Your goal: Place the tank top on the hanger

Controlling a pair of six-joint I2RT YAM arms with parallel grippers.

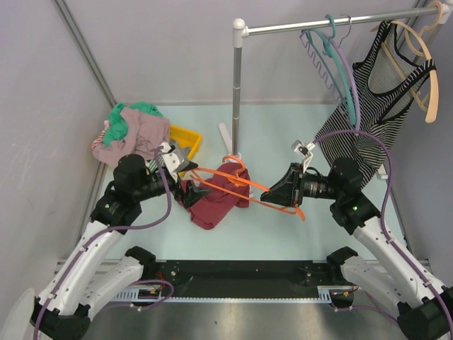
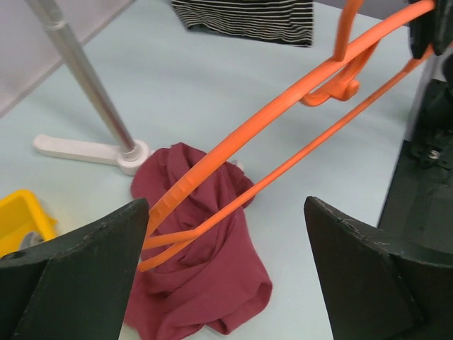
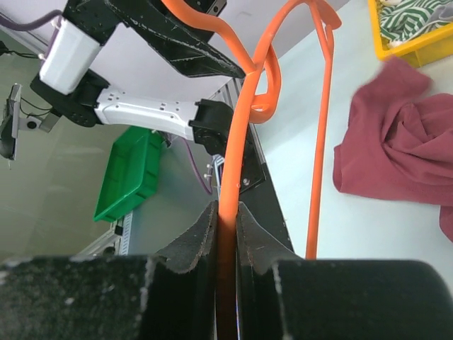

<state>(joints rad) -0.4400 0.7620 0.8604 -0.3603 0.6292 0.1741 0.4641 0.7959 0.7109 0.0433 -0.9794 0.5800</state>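
Note:
The tank top needs to slip over the hanger's loose end, so my left gripper should next grab the tank top's edge nearest the yellow bin.
The maroon tank top [image 1: 216, 200] lies crumpled on the table between the arms. The orange hanger [image 1: 212, 171] is held level above it. My right gripper [image 1: 269, 196] is shut on one shoulder arm of the hanger [image 3: 237, 142]. My left gripper [image 1: 192, 178] is open above the tank top [image 2: 205, 276]. The hanger's other end [image 2: 152, 237] sits beside its left finger [image 2: 71, 269], over the fabric. In the left wrist view the gripper [image 2: 226, 283] holds nothing. The tank top also shows in the right wrist view [image 3: 396, 149].
A clothes rack pole [image 1: 237, 92] with a white base [image 2: 85, 150] stands behind the tank top. Teal [image 1: 340, 57] and lilac [image 1: 352, 78] hangers and a striped top [image 1: 382, 78] on a wooden hanger hang from the rail. A yellow bin [image 1: 187, 138] and a garment pile [image 1: 134, 131] lie at back left.

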